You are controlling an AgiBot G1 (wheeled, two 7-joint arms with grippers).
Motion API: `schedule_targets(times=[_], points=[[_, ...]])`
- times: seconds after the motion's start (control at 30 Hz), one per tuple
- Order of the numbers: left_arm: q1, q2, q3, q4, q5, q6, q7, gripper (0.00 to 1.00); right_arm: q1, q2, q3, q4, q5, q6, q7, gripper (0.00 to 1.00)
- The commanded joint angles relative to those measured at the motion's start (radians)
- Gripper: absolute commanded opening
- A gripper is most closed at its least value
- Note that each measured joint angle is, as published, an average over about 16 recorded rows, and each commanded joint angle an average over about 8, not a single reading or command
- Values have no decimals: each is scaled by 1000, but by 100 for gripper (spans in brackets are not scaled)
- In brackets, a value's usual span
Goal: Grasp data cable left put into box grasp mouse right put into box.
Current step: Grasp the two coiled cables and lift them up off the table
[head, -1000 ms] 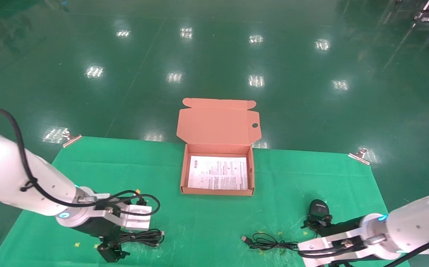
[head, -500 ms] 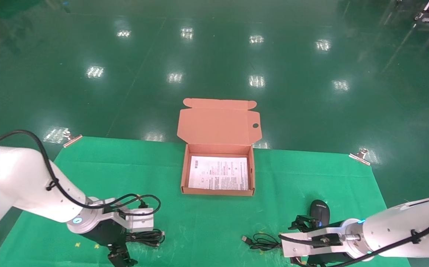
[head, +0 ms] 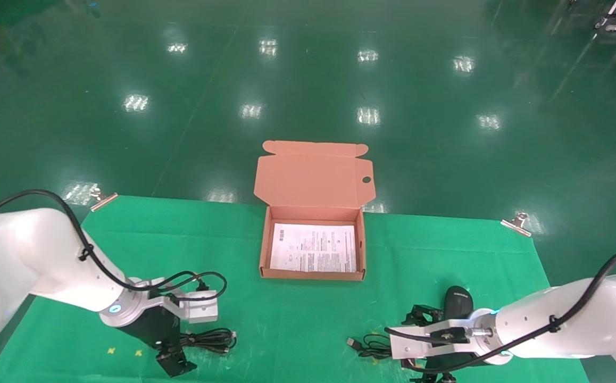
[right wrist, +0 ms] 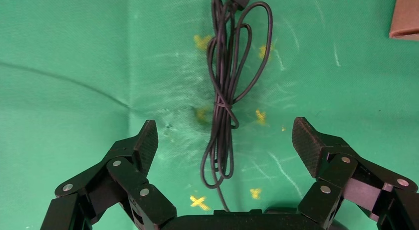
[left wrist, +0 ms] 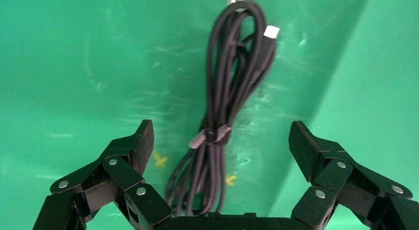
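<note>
The cable has slack loops that spread toward both of its ends, so my left gripper should take hold of its tied middle (left wrist: 211, 137) next.
The orange-brown box (head: 265, 250) stands open at the table's middle with a white printed sheet inside. The data cable (head: 209, 339), a tied black coil, lies on the green cloth at the front left. My left gripper (head: 172, 355) hangs open over it; in the left wrist view the cable (left wrist: 220, 81) runs between the spread fingers of that gripper (left wrist: 221, 135). The black mouse (head: 458, 302) sits at the front right, its thin cord (head: 372, 346) bunched to its left. My right gripper (head: 425, 346) is open over the cord (right wrist: 223, 105), fingers either side (right wrist: 225, 128).
The green cloth (head: 297, 319) covers the table, held by metal clamps at the far corners (head: 103, 199) (head: 515, 223). Small yellow marks dot the cloth near both coils. A corner of the box (right wrist: 405, 17) shows in the right wrist view. Shiny green floor lies beyond the table.
My right arm has swung left, bringing its gripper from beside the mouse to over the cord. My left gripper has shifted slightly right and nearer over the data cable.
</note>
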State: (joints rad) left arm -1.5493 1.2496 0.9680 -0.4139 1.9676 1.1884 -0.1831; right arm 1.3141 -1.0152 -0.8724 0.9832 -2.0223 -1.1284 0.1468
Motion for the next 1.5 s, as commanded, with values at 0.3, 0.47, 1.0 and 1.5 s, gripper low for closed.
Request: schedule_targets(times=[0.3,0.47,1.0,1.5], points=[[-22,37,6,102,11,-35,64,28,2,-37,-7,-78,-13,43,-44,18],[-27,41,6,122,11,-41,71,0,0,-42,-8,-90,-15,55,-48,0],[-24,38,7,104,11,-36,65,0,0,-37,-7,-80,-14,47,-46,0],[-23,37,7,99,11,-34,64,0,1,-36,-7,-77,-12,44,-45,0]])
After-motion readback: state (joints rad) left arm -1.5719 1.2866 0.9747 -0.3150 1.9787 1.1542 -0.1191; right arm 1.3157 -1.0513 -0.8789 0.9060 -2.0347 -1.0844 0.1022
